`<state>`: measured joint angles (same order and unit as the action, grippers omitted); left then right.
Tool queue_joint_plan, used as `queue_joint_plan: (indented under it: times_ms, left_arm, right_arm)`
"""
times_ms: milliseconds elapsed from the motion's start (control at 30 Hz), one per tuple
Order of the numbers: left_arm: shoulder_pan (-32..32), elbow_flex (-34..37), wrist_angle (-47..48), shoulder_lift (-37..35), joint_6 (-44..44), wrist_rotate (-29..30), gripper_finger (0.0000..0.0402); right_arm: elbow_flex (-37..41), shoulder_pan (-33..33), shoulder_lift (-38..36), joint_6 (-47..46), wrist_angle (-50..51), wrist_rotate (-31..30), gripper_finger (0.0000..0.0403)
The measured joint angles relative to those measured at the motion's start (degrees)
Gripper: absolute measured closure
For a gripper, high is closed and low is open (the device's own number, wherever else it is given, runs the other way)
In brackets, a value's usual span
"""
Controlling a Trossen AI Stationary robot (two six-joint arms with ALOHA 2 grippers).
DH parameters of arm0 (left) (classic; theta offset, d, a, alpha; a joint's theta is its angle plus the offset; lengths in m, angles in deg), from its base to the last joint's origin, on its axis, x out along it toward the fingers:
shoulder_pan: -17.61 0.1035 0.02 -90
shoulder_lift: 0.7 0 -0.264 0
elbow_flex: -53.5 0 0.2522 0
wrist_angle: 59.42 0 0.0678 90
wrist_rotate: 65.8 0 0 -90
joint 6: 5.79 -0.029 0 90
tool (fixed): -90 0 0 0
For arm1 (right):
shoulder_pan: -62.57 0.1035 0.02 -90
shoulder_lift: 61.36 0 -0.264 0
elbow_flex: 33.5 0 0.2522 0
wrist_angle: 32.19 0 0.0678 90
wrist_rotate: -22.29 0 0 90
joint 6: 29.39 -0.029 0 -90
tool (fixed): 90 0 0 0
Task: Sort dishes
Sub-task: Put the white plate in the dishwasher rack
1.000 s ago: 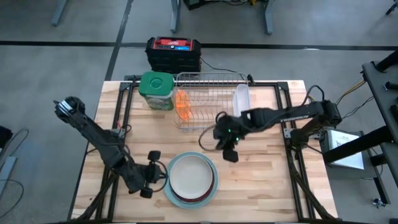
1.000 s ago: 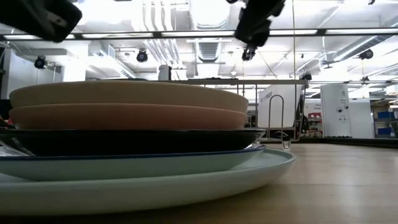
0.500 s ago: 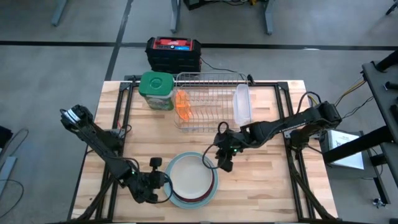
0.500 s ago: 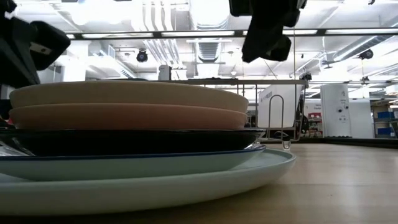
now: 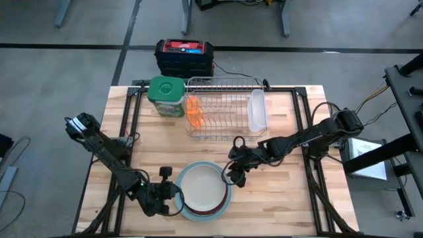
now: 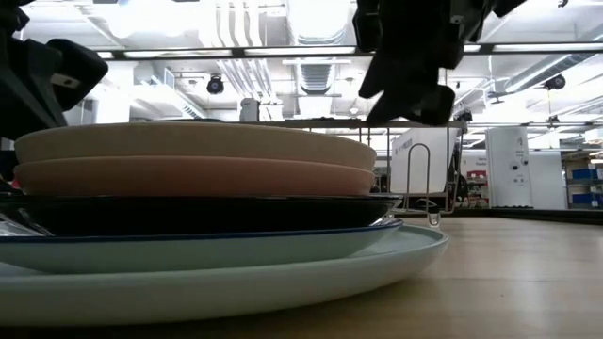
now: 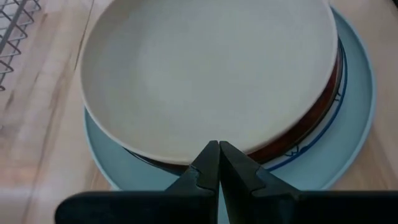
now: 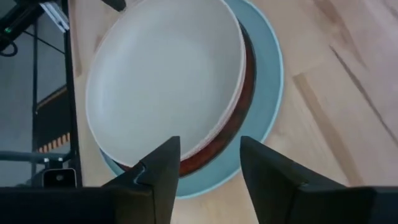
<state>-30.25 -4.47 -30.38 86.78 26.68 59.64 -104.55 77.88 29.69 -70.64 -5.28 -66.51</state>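
Note:
The white plate needs to be sorted into the wire dish rack (image 5: 221, 109), so the robot's right gripper should next grab the plate by its raised rim (image 5: 225, 188).
A stack of round plates (image 5: 203, 190) sits on the table near the front. A pale speckled plate (image 7: 205, 74) is on top. Under it are a pink plate (image 6: 198, 176), a dark red one (image 8: 247, 59) and a blue-rimmed one. The larger light blue plate (image 7: 354, 93) is at the bottom. An orange plate (image 5: 193, 111) stands on edge in the wire dish rack (image 5: 221, 109). My left gripper (image 7: 219, 149) is shut and hangs just over the stack's left rim (image 5: 173, 195). My right gripper (image 8: 208, 155) is open and hangs over the stack's right rim (image 5: 232, 175).
A green-lidded jar (image 5: 166, 96) stands left of the rack. A clear plastic tub (image 5: 256, 109) lies at the rack's right end. A black and red box (image 5: 184, 57) sits beyond the table's far edge. Bare wood lies right of the stack (image 5: 277, 192).
My right gripper has gone from in front of the rack toward the near edge and down, ending over the stack's right rim. My left gripper has come down and a little toward the near edge, beside the stack's left rim. The plates have not moved.

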Motion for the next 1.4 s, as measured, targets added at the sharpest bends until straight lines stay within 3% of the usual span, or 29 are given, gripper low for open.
queue_joint_plan:
  times_ms: [633,1033,1233,1400]
  left_arm:
    - [0.02,1.17,0.46,0.03,1.0,-0.41,0.0401]
    - [0.04,5.51,-8.28,0.13,2.76,0.31,0.0401]
    - [0.07,7.0,-11.83,0.13,2.45,1.85,0.0401]
    - [0.04,8.26,-14.3,0.13,2.4,3.08,0.0401]
  right_arm:
    - [-0.58,0.92,9.71,-0.2,-5.37,-2.85,0.0233]
    - [-3.64,0.12,13.43,3.68,-6.02,-2.89,0.0235]
    - [-4.92,-1.38,14.25,7.01,-6.24,-2.89,0.0265]
    - [-5.32,-2.69,15.74,9.26,-6.6,-2.73,0.033]
